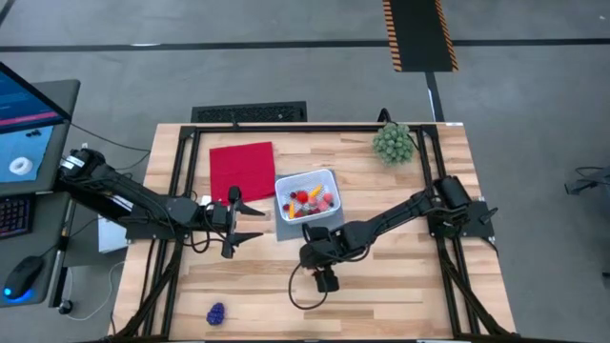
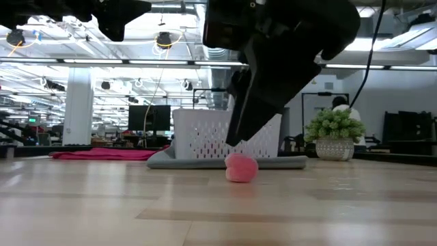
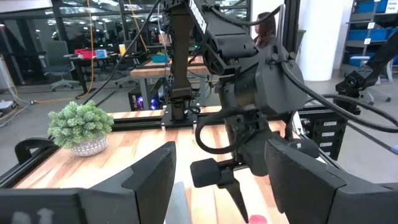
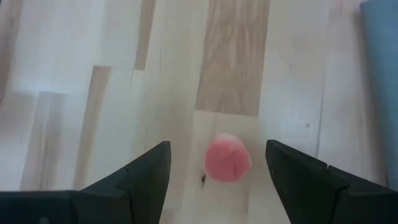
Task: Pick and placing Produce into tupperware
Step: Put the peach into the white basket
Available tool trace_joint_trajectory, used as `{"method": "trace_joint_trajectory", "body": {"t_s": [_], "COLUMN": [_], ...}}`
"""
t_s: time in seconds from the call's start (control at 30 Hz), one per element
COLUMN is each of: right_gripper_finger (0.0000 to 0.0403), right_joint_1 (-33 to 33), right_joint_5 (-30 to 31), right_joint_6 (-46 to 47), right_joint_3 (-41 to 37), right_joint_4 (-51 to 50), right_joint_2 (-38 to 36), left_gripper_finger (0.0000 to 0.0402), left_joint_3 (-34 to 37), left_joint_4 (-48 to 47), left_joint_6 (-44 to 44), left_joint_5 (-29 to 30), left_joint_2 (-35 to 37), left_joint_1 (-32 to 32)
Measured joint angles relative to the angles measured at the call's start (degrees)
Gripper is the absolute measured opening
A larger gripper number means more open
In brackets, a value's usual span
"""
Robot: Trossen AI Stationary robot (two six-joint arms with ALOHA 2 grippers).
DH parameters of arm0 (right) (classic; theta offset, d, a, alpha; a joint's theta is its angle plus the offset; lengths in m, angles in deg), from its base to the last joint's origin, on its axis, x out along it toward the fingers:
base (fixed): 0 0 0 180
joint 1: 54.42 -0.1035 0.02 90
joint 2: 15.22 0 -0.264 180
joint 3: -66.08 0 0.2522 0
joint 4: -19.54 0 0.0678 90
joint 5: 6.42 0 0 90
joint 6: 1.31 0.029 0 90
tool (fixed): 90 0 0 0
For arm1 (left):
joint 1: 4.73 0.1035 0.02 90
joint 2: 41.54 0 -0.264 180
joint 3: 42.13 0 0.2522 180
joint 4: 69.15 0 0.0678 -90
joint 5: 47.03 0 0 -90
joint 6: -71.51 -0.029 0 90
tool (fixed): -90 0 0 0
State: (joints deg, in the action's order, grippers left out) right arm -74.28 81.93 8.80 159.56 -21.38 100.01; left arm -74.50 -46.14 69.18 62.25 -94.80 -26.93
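Note:
Next, my right gripper grabs the pink fruit by its round body (image 4: pixel 227 160), to add the fruit to the white tupperware.
The white tupperware (image 1: pixel 307 200) sits on a grey mat (image 2: pixel 225 162) and holds several small red, yellow and pink produce pieces (image 1: pixel 310 201). One pink round fruit (image 4: pixel 228 158) rests on the wood just near of the mat (image 2: pixel 241 168). My right gripper (image 4: pixel 217 149) hangs open above it, pointing down, one finger on either side and clear of it (image 2: pixel 235 133). The purple grape bunch (image 1: pixel 216 312) lies by the table's near edge. My left gripper (image 1: pixel 243 219) waits open, left of the tupperware.
A flat red cloth (image 1: pixel 241 170) lies left of the tupperware toward the far edge. A green spiky ball plant (image 1: pixel 393 143) in a pot stands at the far right corner. Bare wood stretches along the near half of the table (image 1: pixel 381 305).

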Motion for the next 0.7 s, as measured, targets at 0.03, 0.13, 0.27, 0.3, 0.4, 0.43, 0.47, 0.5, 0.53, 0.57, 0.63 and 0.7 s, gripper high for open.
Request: {"method": "trace_joint_trajectory", "body": {"t_s": [0.03,0.13,0.27,0.3,0.4,0.43,0.47,0.5,0.53,0.57,0.63,0.7], "right_gripper_finger": [0.0285,0.0285,0.0285,0.0285,0.0285,0.0285,0.0285,0.0285,0.0283,0.0281,0.0275,0.0265], "right_joint_1": [0.0,0.0,-0.02,-0.02,-0.02,-0.02,-0.02,-0.02,-0.07,-0.23,-0.42,-0.42], "right_joint_5": [0.01,0.04,0.17,0.2,0.2,0.2,0.2,0.2,0.2,0.25,0.48,0.45], "right_joint_6": [0.0,0.02,0.44,0.46,1.05,1.64,2.04,2.34,2.36,2.32,2.28,2.97], "right_joint_3": [0.0,0.0,0.0,-0.16,-1.47,-1.71,-1.85,-1.94,-2.04,-2.13,-2.19,-2.17], "right_joint_4": [0.26,0.14,0.21,0.55,2.18,2.21,2.26,2.3,2.39,2.39,2.63,3.34], "right_joint_2": [0.18,0.27,0.28,0.28,0.28,0.29,0.32,0.32,0.32,0.32,0.32,0.32], "left_gripper_finger": [0.0238,0.0238,0.0238,0.0238,0.0238,0.0238,0.0238,0.0238,0.0238,0.0238,0.0238,0.0238], "left_joint_3": [0.0,0.0,0.0,0.0,0.0,0.0,0.0,0.0,0.0,0.0,0.0,0.0], "left_joint_4": [0.0,0.0,0.0,0.0,0.0,0.0,0.0,0.0,0.02,0.02,0.04,0.07], "left_joint_6": [0.0,0.0,0.0,0.0,0.0,0.0,0.0,0.0,0.0,0.0,0.0,0.0], "left_joint_5": [0.0,-0.02,0.0,0.0,0.0,-0.02,-0.02,-0.02,-0.02,0.0,-0.02,-0.02], "left_joint_2": [0.01,-0.01,0.0,0.01,0.01,-0.01,-0.01,0.01,0.01,0.0,-0.01,-0.01], "left_joint_1": [0.01,0.02,0.01,0.02,0.0,0.0,0.0,0.02,0.01,0.0,0.01,0.0]}}
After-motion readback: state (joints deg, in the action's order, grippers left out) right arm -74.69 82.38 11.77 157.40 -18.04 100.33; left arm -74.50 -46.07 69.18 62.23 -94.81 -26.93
